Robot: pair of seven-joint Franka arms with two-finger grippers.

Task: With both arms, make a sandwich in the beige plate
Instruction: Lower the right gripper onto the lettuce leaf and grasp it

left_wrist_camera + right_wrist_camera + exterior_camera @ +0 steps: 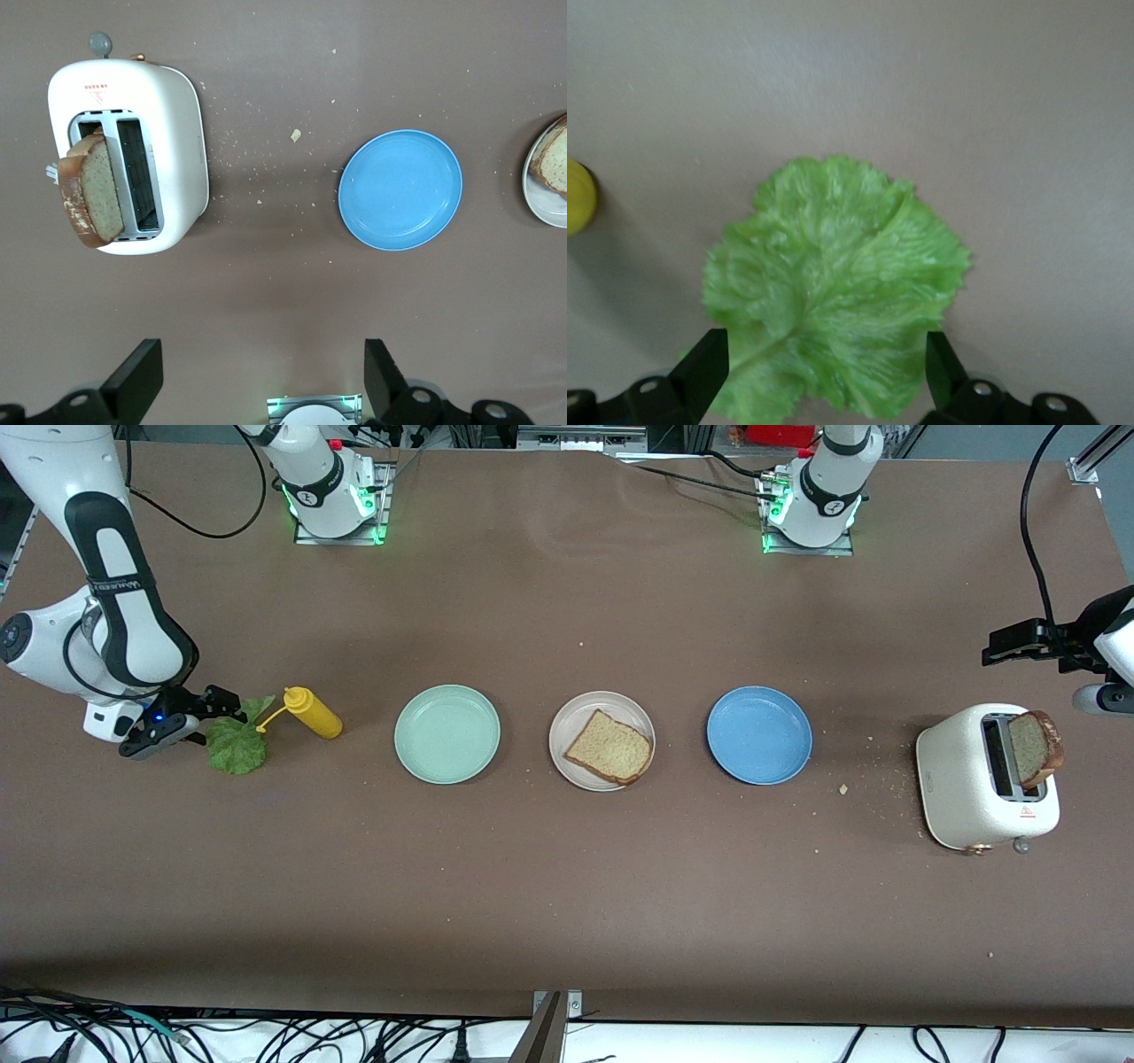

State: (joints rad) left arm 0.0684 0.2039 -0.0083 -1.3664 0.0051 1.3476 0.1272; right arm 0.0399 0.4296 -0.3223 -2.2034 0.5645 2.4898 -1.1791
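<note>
My right gripper picks up the lettuce leaf by its stem end (749, 390) next, to lay it over the bread.
The beige plate (574, 714) lies mid-table with one toasted bread slice (609, 747) on it. A second bread slice (1036, 746) stands up out of the white toaster (970, 788). The green lettuce leaf (237, 742) lies flat on the table at the right arm's end. My right gripper (205, 719) hangs open just over the leaf's edge. In the right wrist view the leaf (833, 283) fills the gap between the fingers of the right gripper (822, 372). My left gripper (1019, 645) is open and empty, high above the table beside the toaster (133, 168). It shows open in the left wrist view (257, 381).
A yellow mustard bottle (313, 711) lies beside the lettuce. A mint-green plate (447, 733) and a blue plate (759, 734) flank the beige plate. Crumbs are scattered between the blue plate and the toaster. Cables hang along the table's front edge.
</note>
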